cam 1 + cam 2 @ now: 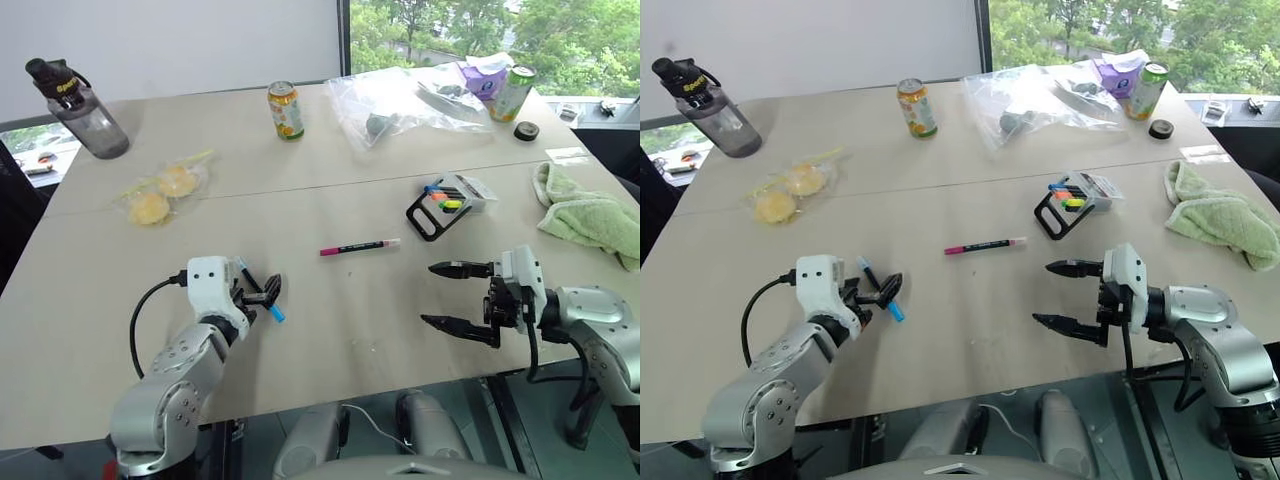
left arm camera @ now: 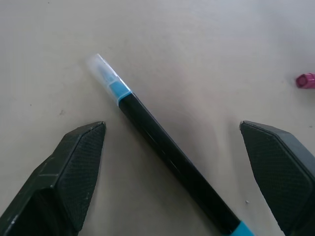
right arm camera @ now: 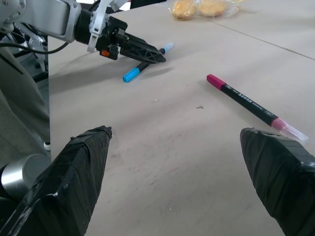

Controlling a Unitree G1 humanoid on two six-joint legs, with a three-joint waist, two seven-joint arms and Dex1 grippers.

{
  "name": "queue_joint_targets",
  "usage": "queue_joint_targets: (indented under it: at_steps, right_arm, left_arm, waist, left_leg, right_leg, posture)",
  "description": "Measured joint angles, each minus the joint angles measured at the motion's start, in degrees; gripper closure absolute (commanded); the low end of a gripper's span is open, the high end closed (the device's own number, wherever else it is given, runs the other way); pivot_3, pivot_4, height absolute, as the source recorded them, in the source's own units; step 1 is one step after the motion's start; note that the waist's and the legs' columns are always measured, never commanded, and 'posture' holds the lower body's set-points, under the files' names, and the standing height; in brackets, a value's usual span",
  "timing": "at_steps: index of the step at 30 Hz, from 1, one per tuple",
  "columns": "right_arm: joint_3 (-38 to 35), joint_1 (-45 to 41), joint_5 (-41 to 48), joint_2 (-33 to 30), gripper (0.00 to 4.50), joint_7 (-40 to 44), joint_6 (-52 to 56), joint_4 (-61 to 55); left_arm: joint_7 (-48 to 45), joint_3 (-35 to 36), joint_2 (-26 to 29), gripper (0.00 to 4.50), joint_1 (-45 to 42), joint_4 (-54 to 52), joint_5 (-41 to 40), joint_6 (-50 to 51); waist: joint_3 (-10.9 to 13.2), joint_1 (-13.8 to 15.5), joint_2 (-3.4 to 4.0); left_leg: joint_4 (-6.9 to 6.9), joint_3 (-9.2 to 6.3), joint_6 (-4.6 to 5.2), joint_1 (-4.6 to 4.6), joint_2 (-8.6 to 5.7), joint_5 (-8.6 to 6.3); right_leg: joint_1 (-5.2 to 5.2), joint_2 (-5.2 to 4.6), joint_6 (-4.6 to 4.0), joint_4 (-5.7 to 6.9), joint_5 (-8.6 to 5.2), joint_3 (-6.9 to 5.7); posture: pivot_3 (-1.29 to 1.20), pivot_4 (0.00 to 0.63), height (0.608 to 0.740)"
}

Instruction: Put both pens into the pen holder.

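Observation:
My left gripper's fingers reach down on either side of the black pen's body, so it is now time to close on the pen's body.
The black pen with light-blue ends [image 2: 162, 147] lies flat on the table, at the near left. My left gripper [image 1: 265, 292] hovers just over it, open, one finger [image 2: 74, 167] on each side and touching nothing. The magenta pen [image 1: 358, 246] with a pale cap lies in the middle of the table. The pen holder [image 1: 430, 232], a black frame with a clear part holding bright highlighters, lies beyond it to the right. My right gripper [image 1: 430, 294] hangs wide open and empty at the near right, pointing left, short of the magenta pen [image 3: 251, 105].
At the back stand a dark water bottle [image 1: 85, 115], a drink can [image 1: 285, 110], a clear plastic bag [image 1: 400, 105] and a green can [image 1: 512, 92]. A green towel [image 1: 590, 215] lies at the right edge. A bag of yellow food [image 1: 160, 190] lies at the left.

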Motion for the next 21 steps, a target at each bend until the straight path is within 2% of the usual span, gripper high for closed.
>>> queue_joint_targets:
  at_steps: [3, 5, 6, 7, 9, 11, 16, 21]
  right_arm:
    - [0.5, 0.3, -1.0, 0.0, 0.0, 0.0, -0.3, 0.0]
    - [0.7, 0.4, -1.2, 0.0, 0.0, 0.1, -0.3, 0.0]
    - [0.7, 0.4, -1.4, 0.0, 0.0, 0.1, -0.3, 0.0]
    - [0.7, 0.4, -1.5, 0.0, 0.0, 0.1, -0.3, 0.0]
    - [0.7, 0.4, -1.5, 0.0, 0.0, 0.1, -0.4, 0.0]
    - [0.8, 0.4, -1.6, 0.1, 0.0, 0.0, -0.4, 0.0]
    - [1.9, 0.3, -1.3, 1.4, 0.0, -0.9, 0.8, -0.2]
    - [2.2, -2.6, -0.6, 4.9, 0.0, -6.1, 4.1, -0.6]
  left_arm:
    - [2.7, -3.2, 1.7, 0.83, -1.1, 0.6, 3.9, 2.8]
    - [3.2, -3.9, 1.8, 1.68, -2.0, 1.2, 5.0, 3.9]
    - [3.3, -4.3, 1.4, 2.29, -2.6, 1.2, 5.2, 4.9]
    - [3.6, -4.4, 0.9, 2.63, -2.9, 1.1, 5.5, 5.6]
    - [4.3, -3.9, 0.5, 3.67, -3.1, 1.0, 6.2, 6.9]
    - [4.7, -3.1, -0.2, 4.48, -3.5, 0.8, 6.9, 8.1]
    - [4.4, -2.4, -0.7, 4.48, -3.4, 0.3, 7.3, 8.7]
    - [-2.5, -1.5, 0.2, 4.48, 0.0, 0.1, 6.3, 0.4]
  waist:
    - [-0.1, -0.2, 0.17]
    - [-0.2, -0.2, 0.37]
    - [-0.3, -0.3, 0.4]
    - [-0.3, -0.4, 0.41]
    - [-0.3, -0.6, 0.42]
    - [-0.3, -0.7, 0.47]
    - [-0.3, -1.1, 0.47]
    - [-0.2, -1.3, 0.33]
  left_leg:
    - [-0.02, 0.04, -0.06, 0.1, 0.0, 0.03]
    - [-0.02, 0.04, -0.11, 0.17, 0.03, 0.07]
    - [-0.03, 0.05, -0.13, 0.26, 0.04, 0.07]
    - [-0.08, 0.06, -0.13, 0.46, 0.06, 0.07]
    - [-0.22, 0.13, 0.07, 0.81, 0.1, -0.05]
    - [-0.22, 0.16, 0.07, 0.84, 0.1, -0.05]
    - [-0.22, 0.19, -0.14, 0.84, 0.12, 0.07]
    - [-0.21, 0.18, -0.16, 0.75, 0.13, 0.07]
  right_leg:
    - [0.02, 0.02, 0.0, 0.07, 0.0, 0.06]
    - [0.06, 0.04, 0.0, 0.09, 0.0, 0.07]
    - [0.16, 0.05, 0.0, 0.09, 0.0, 0.06]
    - [0.36, 0.07, 0.0, 0.09, -0.01, 0.07]
    - [0.63, 0.09, 0.04, 0.07, -0.05, 0.16]
    - [0.65, 0.1, 0.19, 0.07, -0.14, 0.19]
    - [0.64, 0.1, 0.03, 0.07, -0.04, 0.23]
    - [0.57, 0.09, 0.01, 0.07, -0.03, 0.21]
  posture:
    - [0.0, 0.15, 0.739]
    - [0.0, 0.15, 0.739]
    - [0.0, 0.15, 0.739]
    - [0.0, 0.15, 0.739]
    - [0.0, 0.15, 0.739]
    - [0.0, 0.15, 0.739]
    - [0.0, 0.15, 0.739]
    - [0.0, 0.15, 0.739]
